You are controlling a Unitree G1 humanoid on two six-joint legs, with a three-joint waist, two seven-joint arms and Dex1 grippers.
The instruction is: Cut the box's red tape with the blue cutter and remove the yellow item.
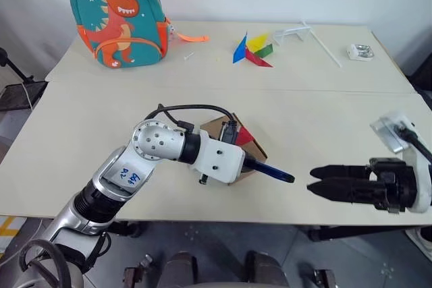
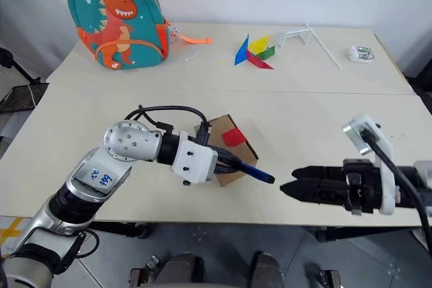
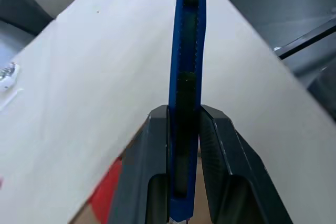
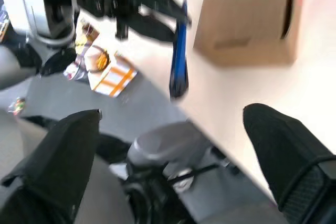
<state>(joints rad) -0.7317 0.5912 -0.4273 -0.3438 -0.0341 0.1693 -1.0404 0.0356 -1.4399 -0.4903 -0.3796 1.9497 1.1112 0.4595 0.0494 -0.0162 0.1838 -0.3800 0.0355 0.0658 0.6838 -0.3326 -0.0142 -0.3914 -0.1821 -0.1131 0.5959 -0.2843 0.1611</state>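
Next, my right gripper grabs the blue cutter by its loose end [image 1: 282, 175] [image 4: 179, 77], since my left gripper's fingers cover one end of the cutter.
The small brown box [image 2: 237, 156] sits near the table's front edge, with the red tape [image 2: 234, 137] on its top face. My left gripper [image 1: 251, 163] hovers just in front of the box, shut on the blue cutter [image 1: 273, 172]. The cutter sticks out to the right, level with the table edge. In the left wrist view the cutter [image 3: 186, 66] is clamped between both fingers. My right gripper [image 1: 312, 187] is off to the right, pointing left toward the cutter's tip, open and holding nothing. The right wrist view shows the cutter [image 4: 179, 51] and the box [image 4: 247, 24] ahead. The yellow item is at the back.
A teal dinosaur backpack [image 1: 118, 15] stands at the back left. Flat coloured shapes [image 1: 251, 50], a white stand with a rod [image 1: 297, 32] and a small clear packet [image 1: 361, 52] lie at the back. The table's front edge runs just below both grippers.
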